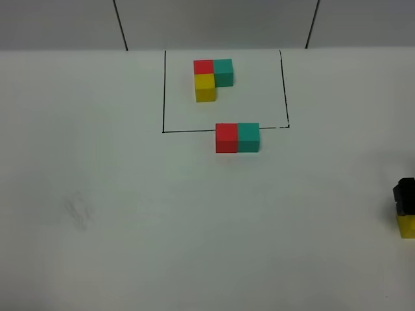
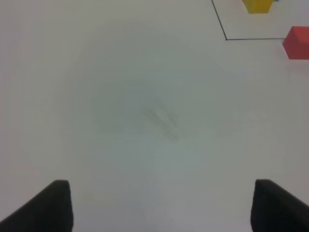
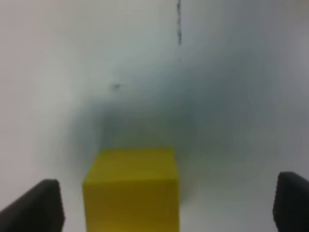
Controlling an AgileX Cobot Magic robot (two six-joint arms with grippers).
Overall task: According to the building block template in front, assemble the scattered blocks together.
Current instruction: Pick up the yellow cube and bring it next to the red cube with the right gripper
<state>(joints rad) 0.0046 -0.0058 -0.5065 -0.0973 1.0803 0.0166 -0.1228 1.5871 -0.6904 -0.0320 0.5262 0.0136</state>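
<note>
My right gripper moves lower next, before it closes on the yellow cube (image 1: 406,226), since its fingers stop above the cube, short of its sides, and closing now would miss.
The building block template (image 1: 213,76) is a red, teal and yellow L-cluster inside a black drawn frame at the back. The scattered red cube (image 1: 226,137) and teal cube (image 1: 248,137) stand side by side, touching, on the frame's front line. The yellow cube (image 1: 406,226) sits at the table's far right edge. My right gripper (image 1: 404,196) is over it. In the right wrist view the gripper (image 3: 169,208) is open, with the yellow cube (image 3: 131,188) between its fingers, untouched. My left gripper (image 2: 161,203) is open and empty. It is out of the high view.
The black frame line (image 2: 219,21) and the red cube (image 2: 296,42) show far off in the left wrist view. A faint grey smudge (image 1: 78,212) marks the white table at the left. Two dark wall seams (image 1: 120,26) run behind the table.
</note>
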